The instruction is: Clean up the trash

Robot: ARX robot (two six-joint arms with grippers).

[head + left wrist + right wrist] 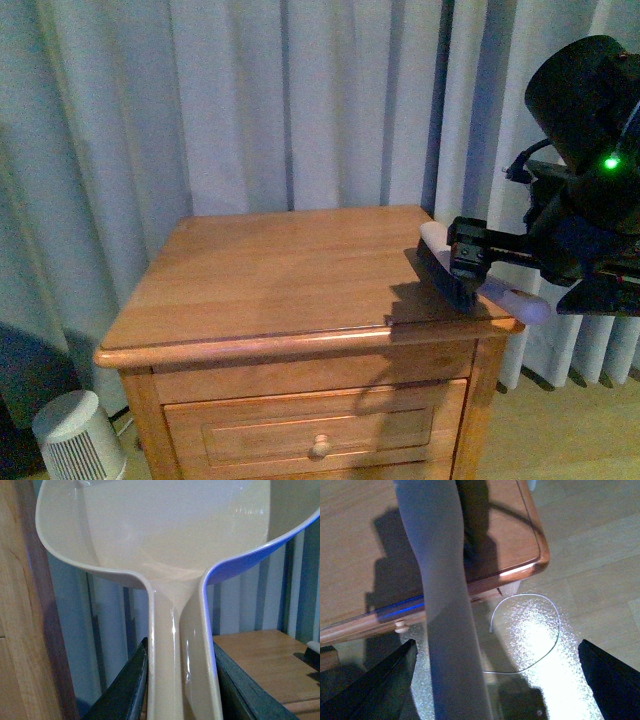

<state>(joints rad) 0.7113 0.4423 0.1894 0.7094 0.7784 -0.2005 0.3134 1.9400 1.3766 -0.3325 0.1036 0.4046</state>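
My right gripper grabs the brush by its overhanging handle (451, 640) next, since the fingers have open space on both sides there, beyond the nightstand's edge (502, 577).
No crumpled white paper wad shows in any view. My left gripper (180, 646) is shut on the handle of the beige dustpan (165, 540), whose scoop fills the left wrist view; this gripper is out of the front view. My right gripper (470, 262) is at the right edge of the wooden nightstand (280, 270), open, with its jaws wide on either side of a brush (520, 303) with a white handle and dark bristles. In the right wrist view the gripper (497, 647) is open and the brush handle (445, 605) runs between the jaws without touching either.
Grey-white curtains (300, 100) hang behind the nightstand. A small white object with slatted sides (75, 435) stands on the floor at the lower left. A thin white cable (540, 630) lies on the floor beside the nightstand's corner. The nightstand has a drawer with a knob (320, 445).
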